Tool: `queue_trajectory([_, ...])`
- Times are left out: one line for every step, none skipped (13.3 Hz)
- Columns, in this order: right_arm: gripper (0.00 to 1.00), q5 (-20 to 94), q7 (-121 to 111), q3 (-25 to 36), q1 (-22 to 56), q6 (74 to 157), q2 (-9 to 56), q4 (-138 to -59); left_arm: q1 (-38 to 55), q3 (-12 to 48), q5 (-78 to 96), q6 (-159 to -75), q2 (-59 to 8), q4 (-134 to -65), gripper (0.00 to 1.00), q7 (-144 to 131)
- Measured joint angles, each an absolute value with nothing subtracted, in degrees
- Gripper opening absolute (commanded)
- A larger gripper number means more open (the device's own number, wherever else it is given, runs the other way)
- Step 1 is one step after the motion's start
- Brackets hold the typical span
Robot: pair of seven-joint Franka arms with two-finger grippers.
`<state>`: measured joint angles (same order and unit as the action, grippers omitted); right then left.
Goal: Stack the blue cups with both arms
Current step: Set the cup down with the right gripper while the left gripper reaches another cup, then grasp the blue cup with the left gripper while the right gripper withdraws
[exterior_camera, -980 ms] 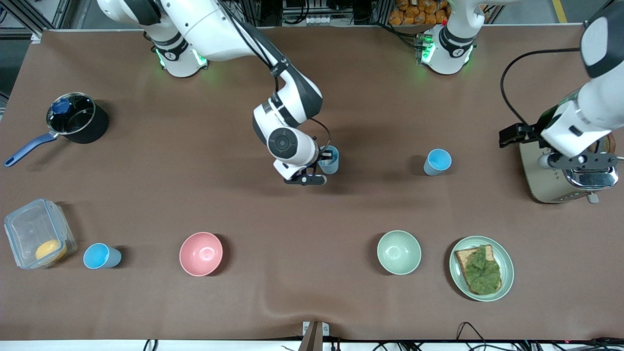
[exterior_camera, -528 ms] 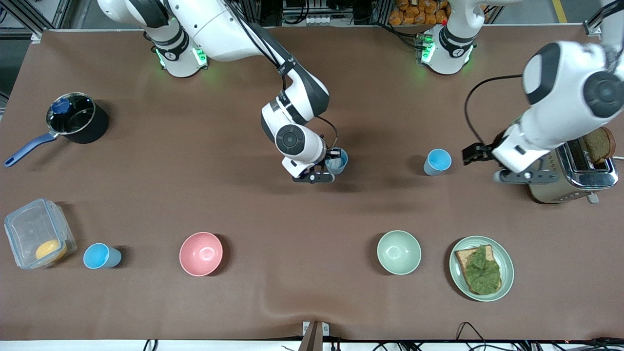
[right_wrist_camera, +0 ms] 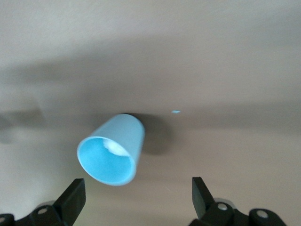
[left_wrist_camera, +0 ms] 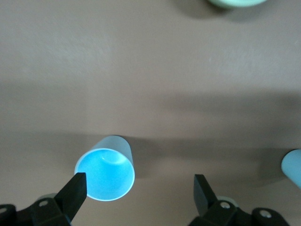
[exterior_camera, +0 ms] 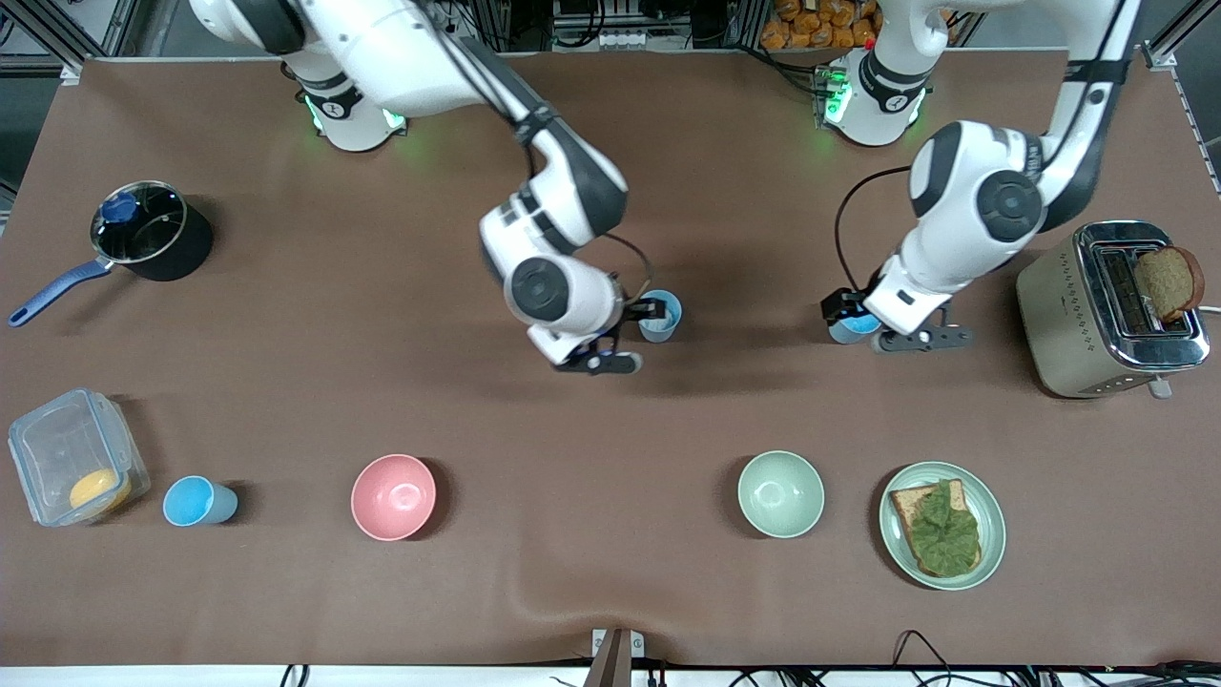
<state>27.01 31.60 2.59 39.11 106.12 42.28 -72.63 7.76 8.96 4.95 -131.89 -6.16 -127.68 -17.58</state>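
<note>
My left gripper is to grab this second blue cup by its rim [exterior_camera: 860, 324] next. Then it can stack the cup into the blue cup standing in the middle of the table [exterior_camera: 661, 316].
One blue cup [exterior_camera: 661, 319] stands upright mid-table, a white bit showing inside it [right_wrist_camera: 113, 153]. My right gripper [exterior_camera: 637, 322] [right_wrist_camera: 136, 195] is open right beside it, the cup just ahead of one finger and not between the jaws. A second blue cup [exterior_camera: 856, 327] [left_wrist_camera: 107, 172] stands toward the left arm's end, half hidden under my left wrist. My left gripper [exterior_camera: 844, 310] [left_wrist_camera: 138, 190] hangs open low over it, one fingertip [left_wrist_camera: 75, 190] at its rim. A third blue cup [exterior_camera: 197, 501] stands near the front camera at the right arm's end.
A pink bowl [exterior_camera: 393, 496], a pale green bowl [exterior_camera: 780, 493] and a plate of toast with greens [exterior_camera: 942, 525] line the front. A toaster [exterior_camera: 1087, 315] stands at the left arm's end. A dark pot [exterior_camera: 148, 234] and a clear container [exterior_camera: 72, 468] are at the right arm's end.
My right gripper has opened and let go of the middle cup, after shifting it slightly toward the left arm's end. The left arm swung from over the toaster to the second cup.
</note>
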Motion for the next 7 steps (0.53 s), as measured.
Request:
queue_trajectory([1.00,26.9,30.8,2.9,36.8,103.0,41.2,-71.5,7.8,9.0,5.1,-133.0,-6.4,-129.0,1.00,-17.7])
queue_trajectory([1.00,26.4,30.3,3.4,34.5,101.3,39.7,-70.9,7.7,9.0,5.7,-133.9,-6.6,-130.2,1.00,-17.7])
queue_trajectory([1.00,24.8,29.7,3.8,32.2,99.2,37.8,-70.7,7.7,9.0,6.3,-134.9,-6.8,-131.4,1.00,-17.7])
queue_trajectory([1.00,22.0,29.0,4.0,30.1,96.2,36.1,-70.7,7.7,9.1,6.5,-136.1,-7.0,-132.5,1.00,-17.7])
queue_trajectory([1.00,18.3,27.5,4.3,28.4,93.5,34.7,-70.7,7.7,9.1,6.6,-137.3,-7.3,-133.5,1.00,-17.7])
queue_trajectory([1.00,14.7,25.4,4.6,26.7,91.4,33.6,-70.8,7.7,9.2,6.6,-138.2,-7.6,-134.4,1.00,-17.7])
queue_trajectory([1.00,12.1,22.8,4.8,25.0,89.5,32.8,-70.8,7.7,9.2,6.6,-138.9,-8.1,-134.9,1.00,-17.7])
